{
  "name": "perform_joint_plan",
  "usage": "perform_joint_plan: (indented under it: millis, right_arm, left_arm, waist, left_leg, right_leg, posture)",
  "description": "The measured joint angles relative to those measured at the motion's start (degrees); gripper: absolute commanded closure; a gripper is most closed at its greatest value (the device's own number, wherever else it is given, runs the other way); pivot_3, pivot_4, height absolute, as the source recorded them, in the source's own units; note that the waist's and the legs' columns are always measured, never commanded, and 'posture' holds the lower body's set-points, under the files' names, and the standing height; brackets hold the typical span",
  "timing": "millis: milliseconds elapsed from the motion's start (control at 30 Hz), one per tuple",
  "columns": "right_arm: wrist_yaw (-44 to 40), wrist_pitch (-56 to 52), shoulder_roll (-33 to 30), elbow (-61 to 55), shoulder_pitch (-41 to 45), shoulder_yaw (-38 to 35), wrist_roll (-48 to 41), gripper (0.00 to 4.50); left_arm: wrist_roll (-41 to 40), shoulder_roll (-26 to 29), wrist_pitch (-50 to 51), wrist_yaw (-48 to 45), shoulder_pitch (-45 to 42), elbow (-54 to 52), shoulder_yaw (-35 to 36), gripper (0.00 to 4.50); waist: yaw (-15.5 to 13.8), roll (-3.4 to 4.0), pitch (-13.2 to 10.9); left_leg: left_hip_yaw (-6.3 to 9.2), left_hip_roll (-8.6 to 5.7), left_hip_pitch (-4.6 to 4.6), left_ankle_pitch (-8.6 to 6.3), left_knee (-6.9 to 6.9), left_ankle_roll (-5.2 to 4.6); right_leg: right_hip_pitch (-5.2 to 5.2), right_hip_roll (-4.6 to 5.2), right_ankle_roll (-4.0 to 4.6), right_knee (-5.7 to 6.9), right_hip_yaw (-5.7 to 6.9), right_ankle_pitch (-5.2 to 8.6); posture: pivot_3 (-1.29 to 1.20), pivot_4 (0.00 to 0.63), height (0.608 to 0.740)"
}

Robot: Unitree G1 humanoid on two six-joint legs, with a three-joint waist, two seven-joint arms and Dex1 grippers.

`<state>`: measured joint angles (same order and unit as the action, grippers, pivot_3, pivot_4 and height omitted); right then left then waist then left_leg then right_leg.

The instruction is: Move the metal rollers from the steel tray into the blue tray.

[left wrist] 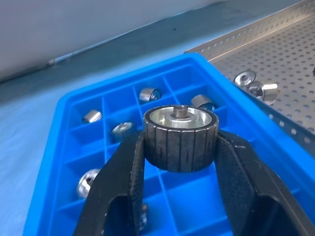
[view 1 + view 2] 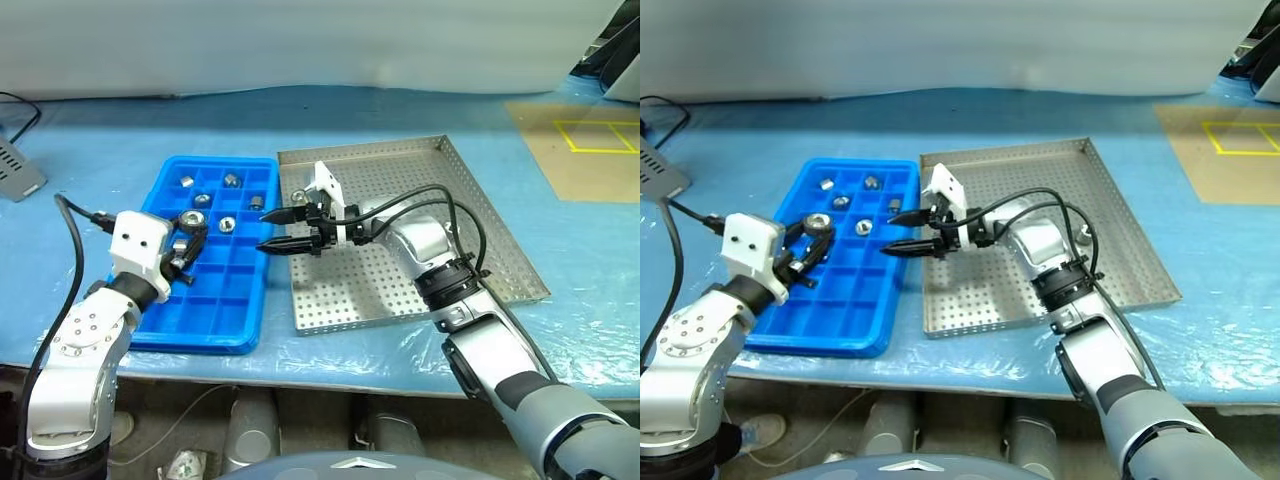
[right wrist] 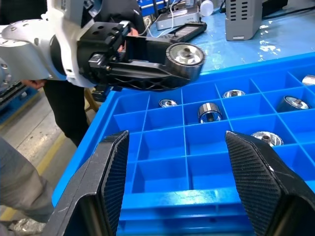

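The ribbed roller hangs above the blue tray's sections, so my left gripper now keeps hold of it until it is lower in the blue tray.
My left gripper is shut on one of the metal rollers, a ribbed dark cylinder with a shiny face, and holds it above the blue tray near its left side. Several more rollers lie in the far compartments. Another roller rests in the steel tray at its far left corner. At the seam between the two trays my right gripper hangs open and empty, its fingers aimed at the blue tray. The right wrist view looks across the compartments to the held roller.
The trays sit side by side on a blue-covered table. A grey device lies at the far left and a cardboard sheet with yellow tape at the far right. A person in dark clothes stands beyond the table's left end.
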<state>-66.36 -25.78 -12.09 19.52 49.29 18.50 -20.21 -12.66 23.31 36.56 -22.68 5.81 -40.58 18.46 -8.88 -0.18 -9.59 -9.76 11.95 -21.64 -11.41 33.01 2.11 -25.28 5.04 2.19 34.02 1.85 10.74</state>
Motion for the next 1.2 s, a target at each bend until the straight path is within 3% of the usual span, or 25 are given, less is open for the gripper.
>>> perform_joint_plan:
  millis: [267, 633, 900, 1200]
  right_arm:
    - [-1.1, 0.3, -0.3, 0.1, 0.0, 0.0, 1.3, 1.24]
    - [-1.4, 0.3, -0.6, 0.0, -0.1, 0.0, 2.6, 1.24]
    - [-1.4, 0.4, -0.8, 0.0, -0.3, 0.0, 3.4, 1.24]
    - [-1.1, 0.8, -0.9, 0.0, -0.8, -0.3, 4.2, 1.24]
  left_arm:
    - [-1.9, -0.4, -0.6, -0.5, 12.9, -2.3, 3.6, 2.76]
    - [-2.9, 0.1, -3.5, -2.0, 18.5, -1.4, 6.0, 2.76]
    - [-2.5, 0.4, -6.4, -2.8, 21.6, 1.4, 5.9, 0.16]
    - [-4.4, 2.2, -4.5, -3.4, 18.2, -0.1, 3.2, 0.04]
  waist:
    - [-0.2, -0.05, 0.0]
    - [-0.3, -0.05, 0.0]
    - [-0.3, -0.06, 0.0]
    - [-0.2, -0.06, 0.0]
  left_leg:
    - [0.01, 0.03, -0.01, 0.01, -0.03, 0.05]
    - [0.07, 0.04, 0.01, 0.04, -0.10, 0.10]
    - [0.06, 0.04, 0.10, 0.08, -0.18, 0.16]
    - [0.05, 0.05, 0.13, 0.09, -0.20, 0.18]
  right_leg:
    - [-0.03, -0.04, -0.02, -0.01, 0.01, 0.01]
    - [-0.03, -0.09, -0.03, -0.03, 0.00, 0.01]
    - [0.00, -0.11, -0.02, -0.03, -0.04, 0.01]
    - [0.00, -0.12, -0.02, -0.01, -0.04, 0.01]
  posture:
    - [0.43, 0.150, 0.740]
    - [0.42, 0.150, 0.740]
    - [0.40, 0.150, 0.740]
    - [0.36, 0.150, 0.740]
